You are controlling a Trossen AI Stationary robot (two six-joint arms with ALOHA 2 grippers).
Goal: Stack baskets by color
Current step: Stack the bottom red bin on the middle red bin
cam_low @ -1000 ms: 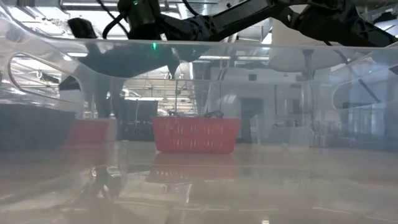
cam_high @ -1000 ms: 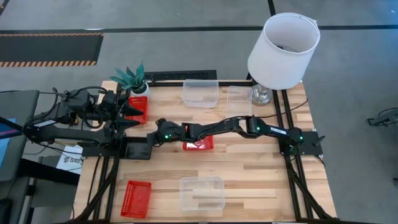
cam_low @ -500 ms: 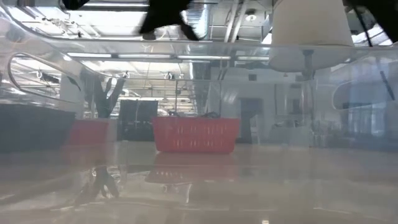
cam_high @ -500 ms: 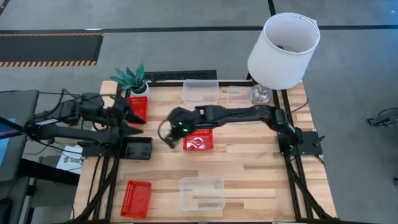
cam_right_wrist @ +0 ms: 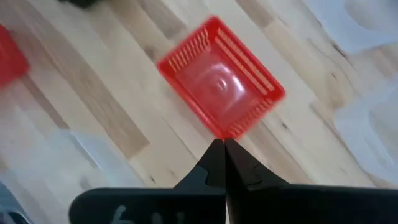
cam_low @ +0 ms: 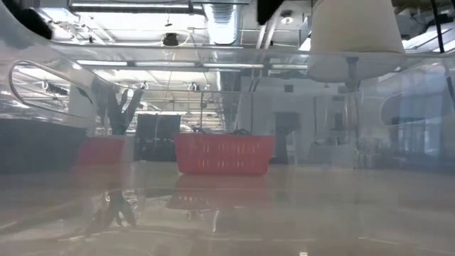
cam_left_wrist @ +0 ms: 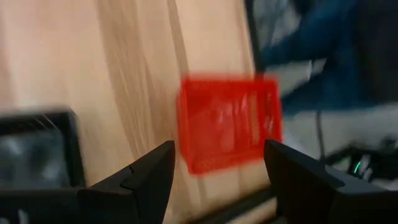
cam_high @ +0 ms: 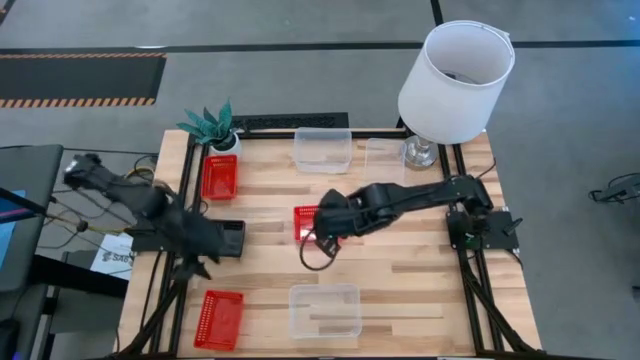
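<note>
Next, my left gripper picks up the red basket beside the black basket by its rim to stack the red baskets together.
Three red baskets show in the high view: one at the far left (cam_high: 220,175), one at the near left (cam_high: 218,318), and one in the middle (cam_high: 303,221). A black basket (cam_high: 227,239) rests flat at the left. Clear baskets lie at the far side (cam_high: 322,148) (cam_high: 383,160) and at the near edge (cam_high: 324,308). My right gripper (cam_right_wrist: 219,147) is shut and points down above the middle red basket (cam_right_wrist: 221,84), holding nothing. My left gripper (cam_left_wrist: 217,168) is open beside the black basket (cam_left_wrist: 34,146) and faces the near-left red basket (cam_left_wrist: 229,121).
A white lamp (cam_high: 456,78) stands at the far right corner and a small green plant (cam_high: 212,124) at the far left corner. In the low view, the wall of the near clear basket (cam_low: 227,213) fills the picture, with the middle red basket (cam_low: 224,153) behind it.
My right gripper has risen from the table's left half and gone toward the right edge, tipping to point down over the middle red basket. My left gripper has swung from the far-left red basket toward the near edge, sinking and tipping downward past the black basket.
</note>
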